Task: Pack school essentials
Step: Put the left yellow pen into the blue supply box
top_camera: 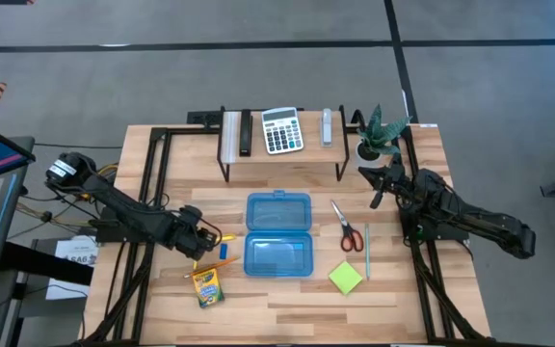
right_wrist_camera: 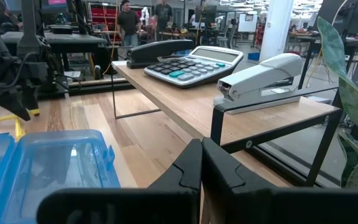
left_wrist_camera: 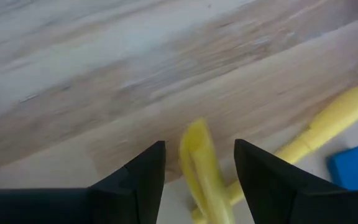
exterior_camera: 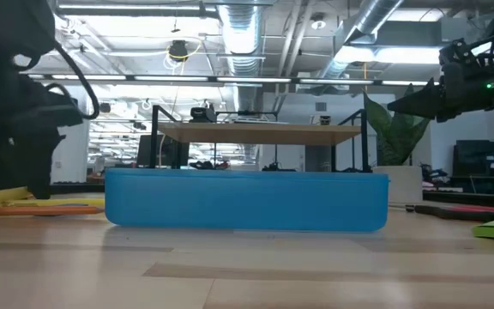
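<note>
The yellow pen (left_wrist_camera: 201, 162) is between my fingers, low above the wood, so my left gripper should close on it.
My left gripper (top_camera: 210, 241) (left_wrist_camera: 199, 149) is open and low over the table's left part, left of the open blue plastic case (top_camera: 279, 234) (exterior_camera: 247, 199). Its fingers stand on either side of a yellow pen (left_wrist_camera: 199, 171) without touching it. A second yellow pen (left_wrist_camera: 328, 124) and the small blue eraser (left_wrist_camera: 351, 167) (top_camera: 223, 251) lie beside it. The crayon box (top_camera: 206, 285) lies nearer the near edge. The red-handled scissors (top_camera: 347, 226), green pen (top_camera: 367, 253) and lime sticky-note pad (top_camera: 346, 278) lie right of the case. My right gripper (top_camera: 382, 183) (right_wrist_camera: 201, 146) is shut and raised over the table's far right.
A wooden shelf riser (top_camera: 282, 154) at the far edge carries the calculator (top_camera: 281, 130) (right_wrist_camera: 191, 62), a black stapler (top_camera: 245, 133) and a grey stapler (top_camera: 327, 126) (right_wrist_camera: 260, 74). A potted plant (top_camera: 379, 135) stands beside my right gripper. Bare wood lies along the near edge.
</note>
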